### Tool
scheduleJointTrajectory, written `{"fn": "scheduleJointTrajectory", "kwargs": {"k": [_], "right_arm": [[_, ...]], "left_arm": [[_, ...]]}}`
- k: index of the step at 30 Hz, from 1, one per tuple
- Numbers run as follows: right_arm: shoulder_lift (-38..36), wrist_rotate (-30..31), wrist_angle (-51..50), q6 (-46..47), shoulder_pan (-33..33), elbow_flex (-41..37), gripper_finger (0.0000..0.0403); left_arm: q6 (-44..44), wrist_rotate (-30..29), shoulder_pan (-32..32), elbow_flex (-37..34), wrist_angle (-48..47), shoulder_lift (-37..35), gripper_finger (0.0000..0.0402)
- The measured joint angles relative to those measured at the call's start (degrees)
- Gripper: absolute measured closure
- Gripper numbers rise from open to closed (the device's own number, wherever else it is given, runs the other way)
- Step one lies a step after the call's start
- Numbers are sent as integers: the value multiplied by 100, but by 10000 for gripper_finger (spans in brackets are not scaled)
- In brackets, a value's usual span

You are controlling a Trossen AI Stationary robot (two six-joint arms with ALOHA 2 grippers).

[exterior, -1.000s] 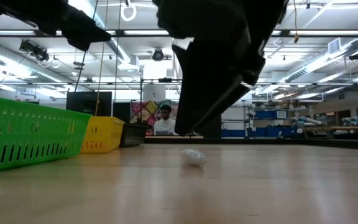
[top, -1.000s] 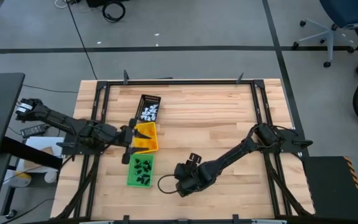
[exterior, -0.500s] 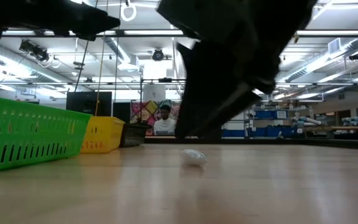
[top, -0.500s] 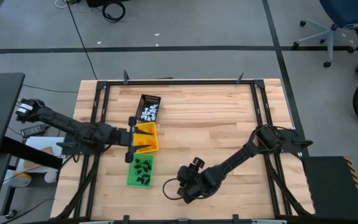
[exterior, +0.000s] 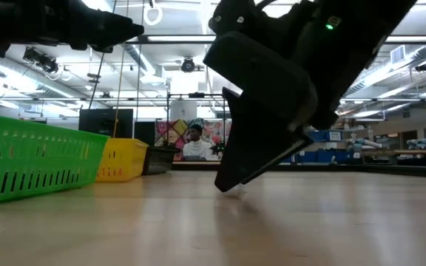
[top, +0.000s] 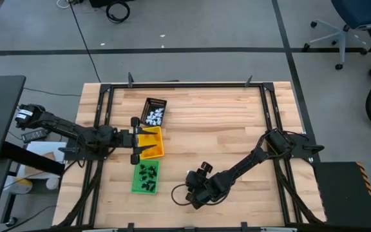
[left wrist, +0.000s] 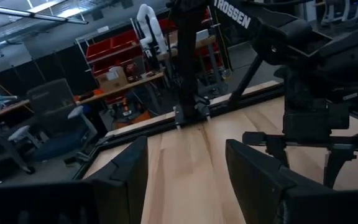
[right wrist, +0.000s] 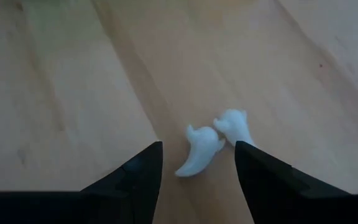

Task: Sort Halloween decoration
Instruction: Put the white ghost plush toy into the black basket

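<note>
My right gripper should close, catching the nearer white ghost (right wrist: 201,150).
Two small white ghost trinkets (right wrist: 201,152) (right wrist: 235,127) of the Halloween decoration lie on the bare wood near the table's front. My right gripper (right wrist: 197,180) (top: 195,194) slants down over them, open, one finger on either side of the nearer ghost and clear of it. In the low view its finger (exterior: 231,181) hides nearly all of the ghost. My left gripper (top: 136,138) (left wrist: 188,171) is open and points level at the left edge of the yellow tray (top: 152,143), holding nothing.
Three trays stand in a row at the table's left: a black one (top: 154,111) with white trinkets, the yellow one, and a green one (top: 145,178) with black trinkets. A black frame (top: 185,84) runs round the table. A person (exterior: 196,142) sits far behind.
My right gripper has sunk toward the table and a little toward its near edge, coming down over the white ghosts; in the low view its finger now covers the one that showed before. My left gripper has tipped up to level and rolled beside the yellow tray.
</note>
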Motion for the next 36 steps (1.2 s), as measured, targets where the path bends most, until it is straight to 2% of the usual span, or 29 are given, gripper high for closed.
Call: {"fn": "scheduleJointTrajectory", "kwargs": {"k": [10,23,30,36], "right_arm": [[0,-26,587,-156,-76,-317,219],[-6,-261,645,-322,-185,-318,322],[-35,-679,677,-794,-337,-314,339],[5,-881,864,-1822,-546,-89,336]], "left_arm": [[-7,7,-2,1,-10,0,212],[162,5,-2,3,10,0,212],[-445,8,-99,3,-401,0,212],[-1130,1,-436,5,-1083,-2,212]]}}
